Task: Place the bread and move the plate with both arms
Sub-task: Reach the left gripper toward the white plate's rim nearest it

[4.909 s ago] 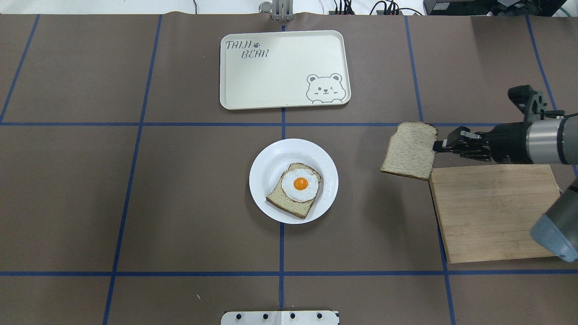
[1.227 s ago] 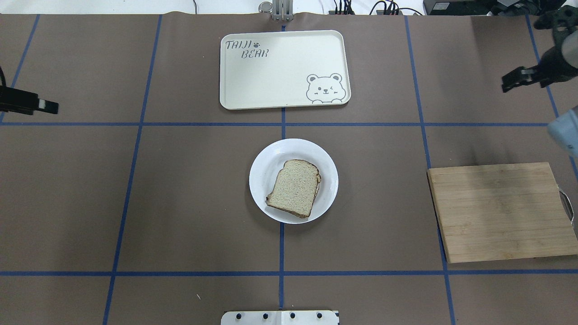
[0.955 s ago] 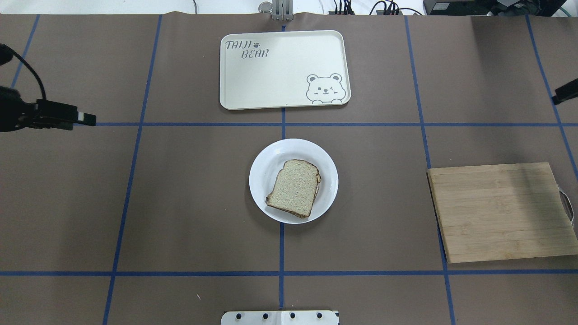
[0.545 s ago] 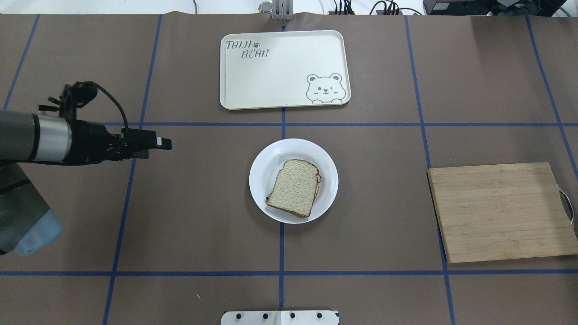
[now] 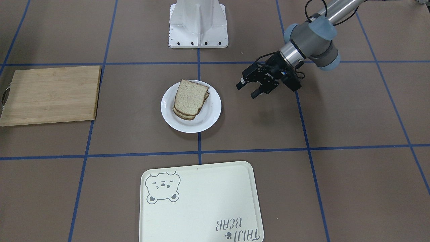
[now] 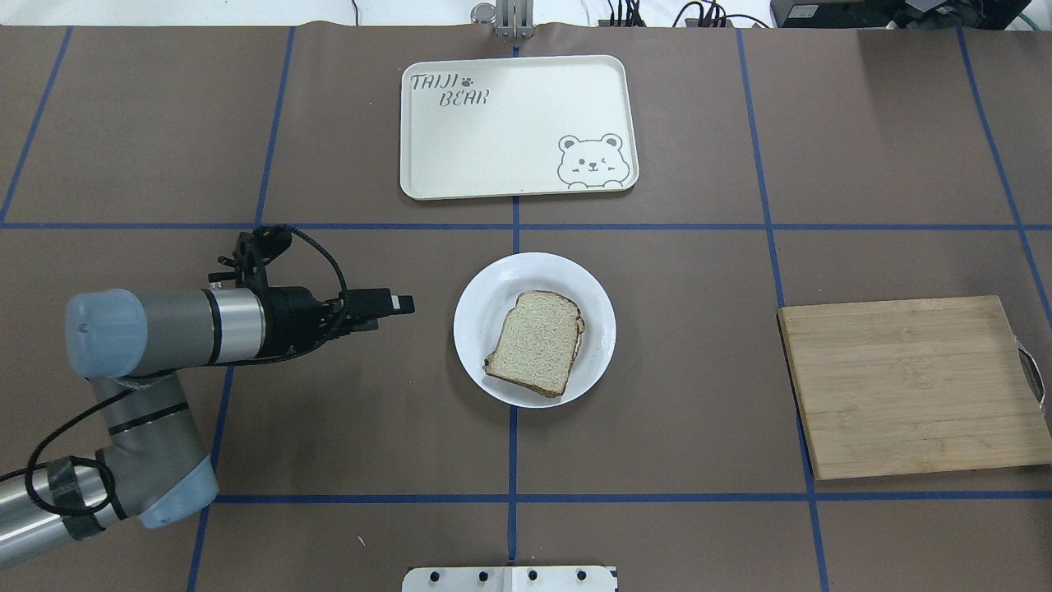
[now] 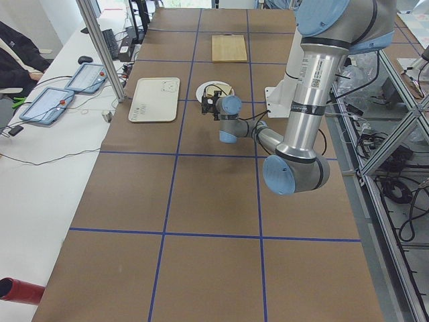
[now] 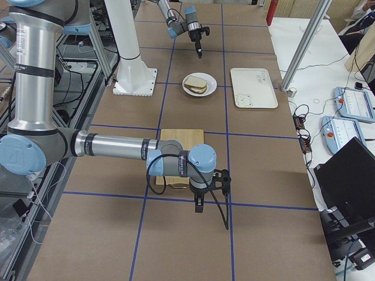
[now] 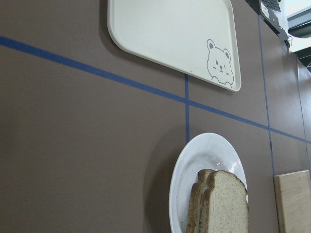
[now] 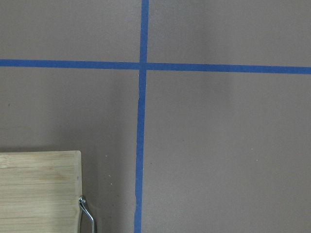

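The plate's middle is covered by stacked bread point(image 5: 191, 98), so my left gripper should next grab the plate by its thin bare rim point(image 5: 218, 103) to move it.
The bread point(image 6: 538, 337) lies flat on top of another slice on the white plate point(image 6: 481, 329) at the table's middle; the stack also shows in the front view point(image 5: 189, 97) and the left wrist view point(image 9: 228, 204). My left gripper point(image 5: 247, 90) is open and empty, low over the table just beside the plate's point(image 5: 213, 114) rim on my left side, apart from it. In the overhead view the left gripper point(image 6: 403, 304) points at the plate. My right gripper point(image 8: 199, 205) shows only in the exterior right view, past the cutting board; I cannot tell whether it is open or shut.
The cream bear-print tray point(image 6: 509, 123) lies beyond the plate. A wooden cutting board point(image 6: 912, 386) with a metal handle lies at my right. The white base block point(image 5: 198, 23) stands at the near edge.
The bread went from my right gripper onto the egg slice on the plate. The right arm has left the overhead view. The left arm has swept in from the left up to the plate.
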